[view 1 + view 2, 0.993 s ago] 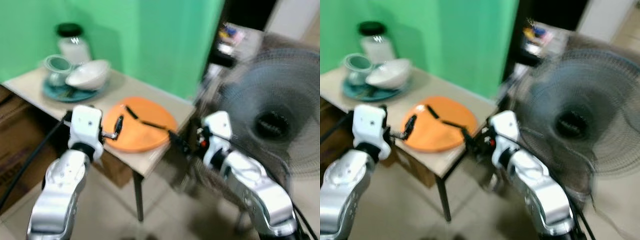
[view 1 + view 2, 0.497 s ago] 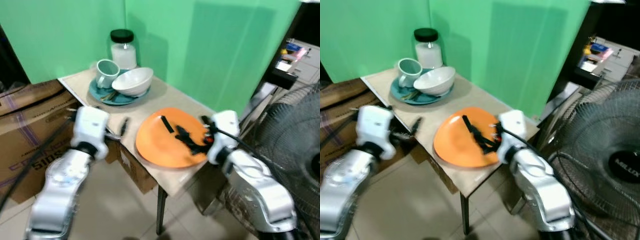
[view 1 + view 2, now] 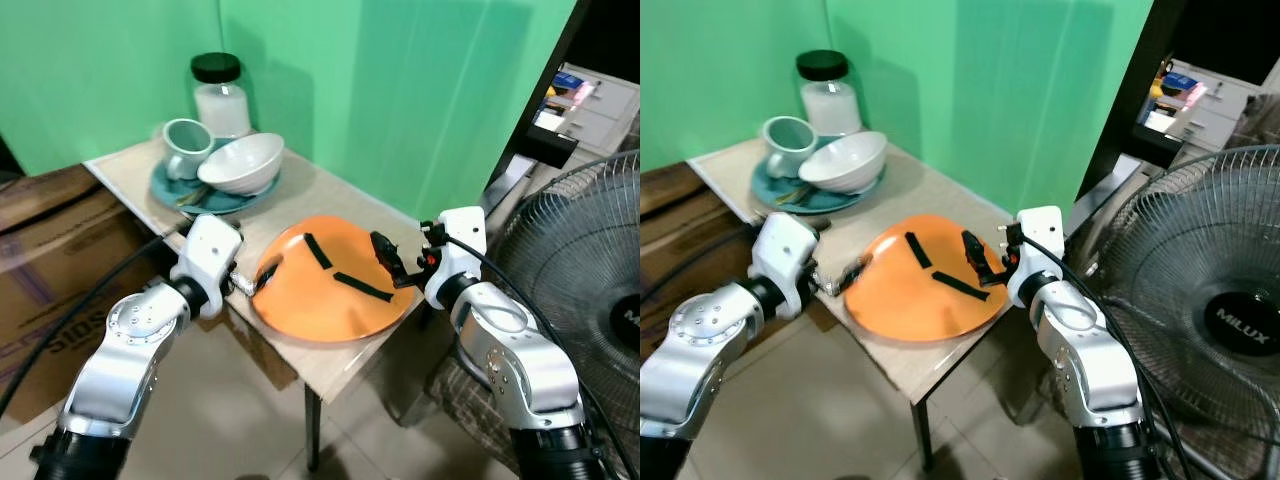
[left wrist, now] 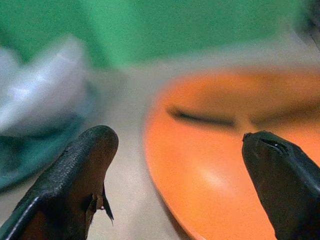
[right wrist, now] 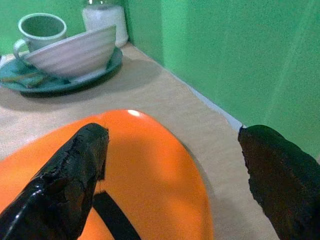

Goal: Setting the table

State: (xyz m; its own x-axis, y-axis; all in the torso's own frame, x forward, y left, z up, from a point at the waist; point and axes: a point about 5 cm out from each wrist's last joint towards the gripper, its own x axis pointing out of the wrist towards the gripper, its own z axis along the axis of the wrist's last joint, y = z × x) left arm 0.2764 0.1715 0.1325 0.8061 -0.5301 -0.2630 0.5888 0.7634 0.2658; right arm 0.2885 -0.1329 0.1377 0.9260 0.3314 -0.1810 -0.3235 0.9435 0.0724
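Next, my right gripper grabs the plate's thin rim near a black strip, since the orange plate (image 3: 300, 310) is far wider than my open fingers.
An orange plate (image 3: 300, 310) with two black strips (image 3: 361, 287) on it lies at the near corner of a small beige table (image 3: 330, 205). My left gripper (image 3: 263, 277) is at the plate's left rim, fingers open, with the rim in the gap between them (image 4: 177, 137). My right gripper (image 3: 390, 260) is at the plate's right rim, also open, looking across the plate (image 5: 172, 132). Neither holds anything.
At the table's far end a teal plate (image 3: 215, 200) carries a mug (image 3: 185, 140) and a white bowl (image 3: 240, 162), with a black-lidded jar (image 3: 220, 95) behind. A green wall backs the table. A fan (image 3: 590, 290) stands right, a cardboard box (image 3: 50, 270) left.
The camera has swung and steadied. My left gripper has moved right to the plate's left rim. My right gripper has drawn back from over the plate to its right rim.
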